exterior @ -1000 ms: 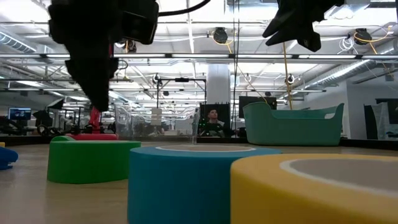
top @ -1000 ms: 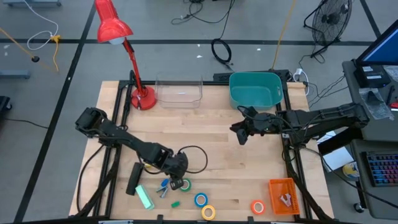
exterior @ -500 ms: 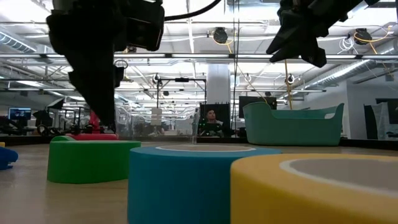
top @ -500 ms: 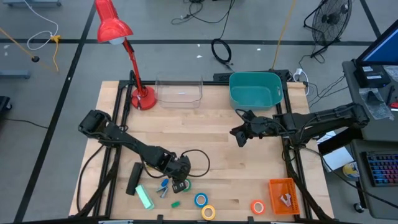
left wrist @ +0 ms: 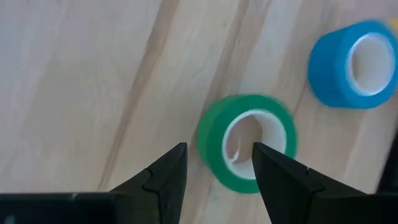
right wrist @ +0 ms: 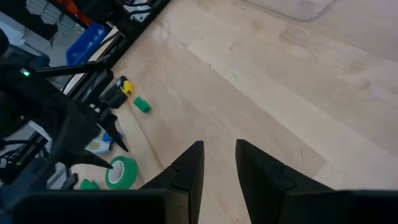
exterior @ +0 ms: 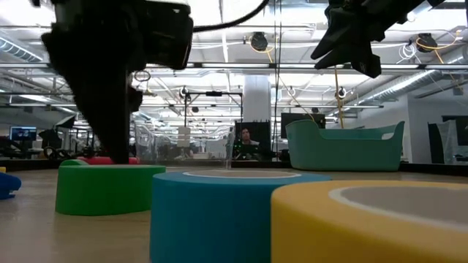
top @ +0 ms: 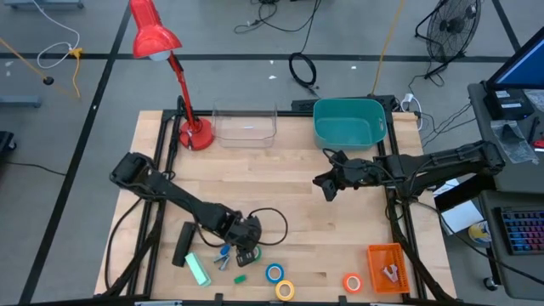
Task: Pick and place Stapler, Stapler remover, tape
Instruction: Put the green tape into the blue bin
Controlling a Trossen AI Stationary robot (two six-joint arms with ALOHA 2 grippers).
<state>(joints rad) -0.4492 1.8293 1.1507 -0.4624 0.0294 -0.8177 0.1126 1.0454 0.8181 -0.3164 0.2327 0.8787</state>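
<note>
I will place the green tape roll in the teal basin, so next my left gripper will grab the roll by its ring side [left wrist: 214, 134].
The green tape roll [left wrist: 245, 143] lies flat on the wooden table near its near edge, next to the blue roll [left wrist: 354, 62]. My left gripper [left wrist: 219, 152] is open, pointing down over the green roll [top: 253, 252], with one finger over the roll's pale centre and the other outside its wall. The yellow roll [top: 285, 290] and the orange roll [top: 352, 282] lie near the near edge. A black stapler [top: 182, 244] and a small blue stapler remover [top: 223, 253] lie to the left of my left gripper. My right gripper [top: 324, 187] hangs empty above the table's middle, slightly open. My left gripper stands astride the green roll's wall [left wrist: 211, 140] from above. I cannot tell whether its fingers touch the roll, which lies flat on the table.
A teal basin [top: 348, 121] and a clear box [top: 245, 126] stand at the far edge, beside a red lamp [top: 194, 132]. An orange bin [top: 387, 266] stands at the near right. A light green block [top: 199, 269] and a small green piece [top: 240, 278] lie near the rolls.
My left gripper has moved a little toward the table's near edge and down, ending over the green roll. The rolls have stayed where they were.
</note>
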